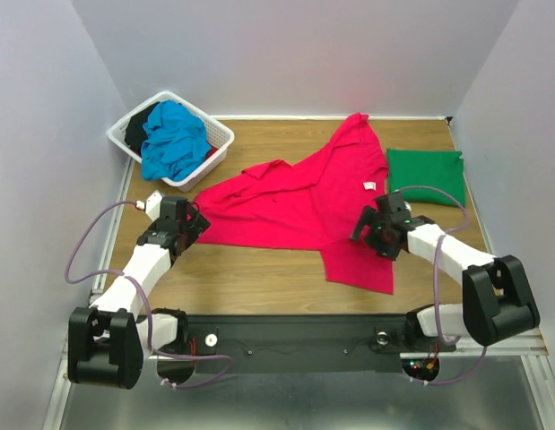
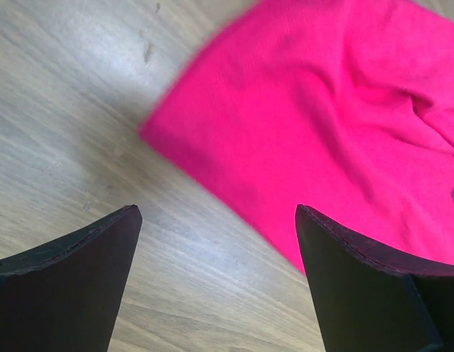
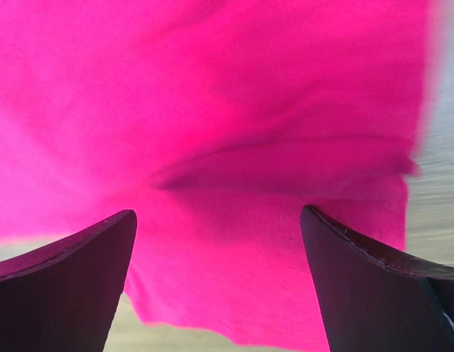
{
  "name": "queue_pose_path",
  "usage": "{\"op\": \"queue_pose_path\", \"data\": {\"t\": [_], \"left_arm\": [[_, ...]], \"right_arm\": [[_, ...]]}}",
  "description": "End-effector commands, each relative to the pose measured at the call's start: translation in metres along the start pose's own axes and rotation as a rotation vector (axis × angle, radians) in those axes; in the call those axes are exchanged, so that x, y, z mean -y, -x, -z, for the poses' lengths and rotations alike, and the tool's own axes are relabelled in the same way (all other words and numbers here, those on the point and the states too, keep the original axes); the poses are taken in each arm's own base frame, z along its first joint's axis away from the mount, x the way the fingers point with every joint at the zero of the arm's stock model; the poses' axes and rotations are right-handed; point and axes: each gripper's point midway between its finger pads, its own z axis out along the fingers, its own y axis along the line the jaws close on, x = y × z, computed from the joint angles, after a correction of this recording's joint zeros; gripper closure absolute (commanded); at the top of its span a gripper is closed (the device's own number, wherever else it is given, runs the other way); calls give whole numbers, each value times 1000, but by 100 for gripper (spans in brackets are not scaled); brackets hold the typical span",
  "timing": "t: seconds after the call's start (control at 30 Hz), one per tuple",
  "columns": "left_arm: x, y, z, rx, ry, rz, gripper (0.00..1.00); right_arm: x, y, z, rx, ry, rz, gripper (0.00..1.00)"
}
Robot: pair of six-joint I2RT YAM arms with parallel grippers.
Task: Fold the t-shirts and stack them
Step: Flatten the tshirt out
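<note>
My left gripper pinches the crimson-pink t-shirt's corner (image 1: pixel 201 239) (image 2: pixel 155 135) beside the wood of the table next, to stretch the crimson-pink t-shirt flat for folding.
A crimson-pink t-shirt (image 1: pixel 304 202) lies spread and rumpled across the middle of the wooden table, its small white neck label (image 1: pixel 369 186) near the right. A folded green t-shirt (image 1: pixel 425 175) lies at the back right. A turquoise-blue t-shirt (image 1: pixel 174 139) is heaped in the basket. My left gripper (image 1: pixel 195 219) is open and empty at the pink shirt's left edge; in the left wrist view (image 2: pixel 215 242) it hovers over bare wood beside the shirt's corner (image 2: pixel 322 125). My right gripper (image 1: pixel 371 228) is open and empty over the shirt's right part (image 3: pixel 234 147).
A white lattice laundry basket (image 1: pixel 219 134) stands at the back left and also holds dark cloth. Grey walls close in the table on three sides. A black rail (image 1: pixel 295 331) with the arm bases runs along the near edge.
</note>
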Motion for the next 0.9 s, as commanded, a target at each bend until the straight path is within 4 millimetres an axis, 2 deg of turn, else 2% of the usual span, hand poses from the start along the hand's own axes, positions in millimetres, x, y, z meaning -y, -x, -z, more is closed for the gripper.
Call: {"op": "queue_pose_path", "data": {"t": [0.0,0.1,0.27,0.37,0.6,0.67,0.73,0.87], "left_arm": [[-9,-10,-4,-13,18,29,2],[-9,-14,-8,-18,12,34,2],[-6,-28,-13,-80,-15,30,4],[-9,-41,-10,-124,-28,35,5],[-38,-56,-10,-142,79,55,7],[-36,-60,-11,-157,79,51,8],[-34,-62,-13,-169,79,46,13],[-27,-69,-19,-200,71,23,33]], "right_arm": [[53,18,-1,53,-135,-81,0],[45,29,4,75,-98,-51,0],[34,30,4,50,-56,-50,0],[24,34,10,60,-13,-51,0],[11,48,26,112,46,-54,0],[8,50,29,117,58,-58,0],[4,53,33,126,73,-60,0],[1,65,43,174,79,-71,0]]}}
